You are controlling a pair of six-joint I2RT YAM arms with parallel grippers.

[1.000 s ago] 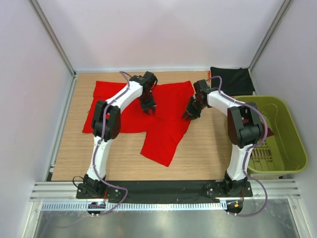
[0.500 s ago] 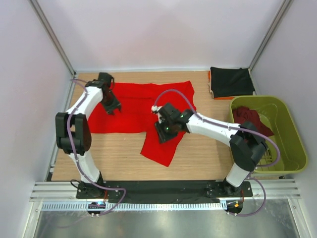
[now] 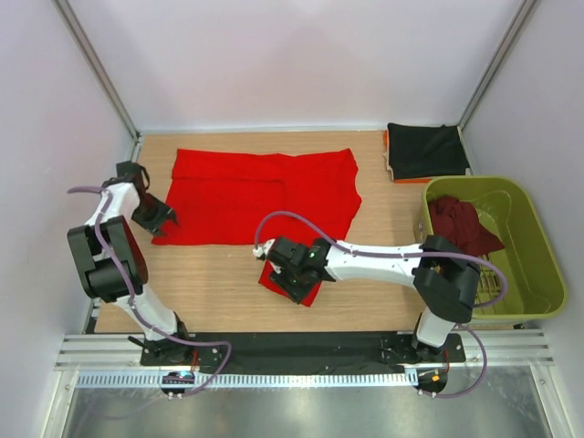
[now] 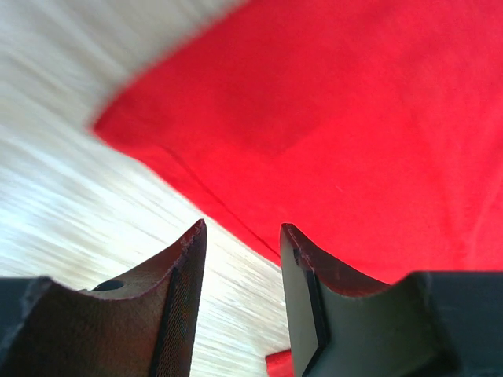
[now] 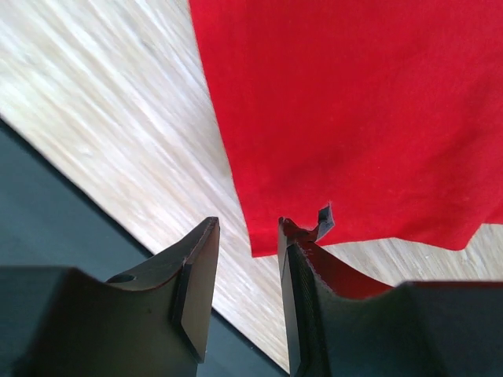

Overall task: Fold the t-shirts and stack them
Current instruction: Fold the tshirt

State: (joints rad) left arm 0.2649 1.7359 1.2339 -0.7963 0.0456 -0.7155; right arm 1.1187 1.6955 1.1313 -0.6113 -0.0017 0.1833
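Next, my right gripper grabs the red t-shirt by its near corner's edge [image 3: 305, 301] [image 5: 255, 247], to fold the t-shirt's near side over its far side.
A bright red t-shirt [image 3: 260, 192] lies spread flat on the wooden table. It also shows in the left wrist view [image 4: 346, 133] and the right wrist view [image 5: 354, 110]. My left gripper [image 3: 164, 217] is open and empty at the shirt's left lower corner, its jaws [image 4: 240, 251] over bare wood beside the hem. My right gripper [image 3: 281, 272] is open and empty at the shirt's near bottom corner, its jaws [image 5: 247, 243] astride that corner's edge. A black t-shirt [image 3: 427, 151] lies folded at the back right. A dark maroon t-shirt [image 3: 461, 222] lies crumpled in the basket.
An olive-green plastic basket [image 3: 534, 283] stands at the right of the table. The table's dark front edge [image 5: 47, 204] lies close to my right gripper. White walls close the table on the left, back and right.
My left gripper has swung from the shirt's middle top out to its left lower corner. My right gripper has moved from the shirt's right side down to its near bottom corner.
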